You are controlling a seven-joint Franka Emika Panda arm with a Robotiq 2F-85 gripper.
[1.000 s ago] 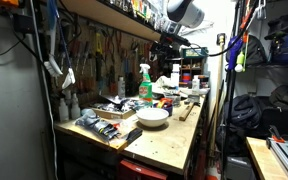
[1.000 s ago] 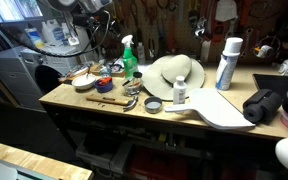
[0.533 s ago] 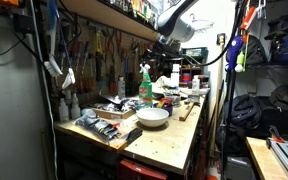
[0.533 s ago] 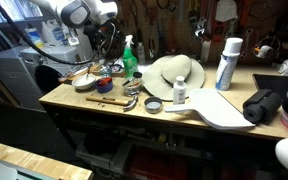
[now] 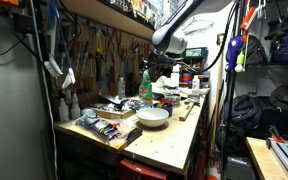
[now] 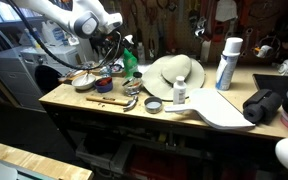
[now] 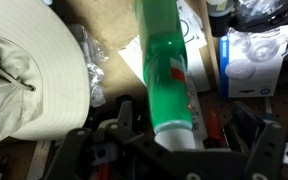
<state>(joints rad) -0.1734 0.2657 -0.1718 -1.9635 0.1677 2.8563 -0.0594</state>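
The spray bottle's green body (image 5: 146, 89) (image 7: 166, 72) is beyond the robot's fingers, and the gripper would miss the body if it closed now. It isn't time to close yet: the gripper needs to move about 2 cm down and about 1 cm outward first, then close on the body.
A green spray bottle with a white top stands on the cluttered workbench in both exterior views (image 5: 144, 86) (image 6: 130, 60). My gripper (image 6: 115, 47) hangs close beside and above it; it also shows in an exterior view (image 5: 172, 62). In the wrist view the green bottle (image 7: 164, 60) fills the middle and its white top sits between my gripper's (image 7: 189, 142) dark fingers (image 7: 127, 115), which stand apart on either side. The jaws are open and not pressed on the bottle.
A white brimmed hat (image 6: 174, 72) (image 7: 24, 70) lies next to the bottle. A white bowl (image 5: 152, 116), a tall white can (image 6: 227, 62), a small white bottle (image 6: 180, 92), tools and a white box (image 7: 252, 60) crowd the bench. Shelves and hanging tools stand behind.
The arm has swung down from above the shelf toward the green spray bottle, bringing the gripper close over it. The objects on the bench have not moved.
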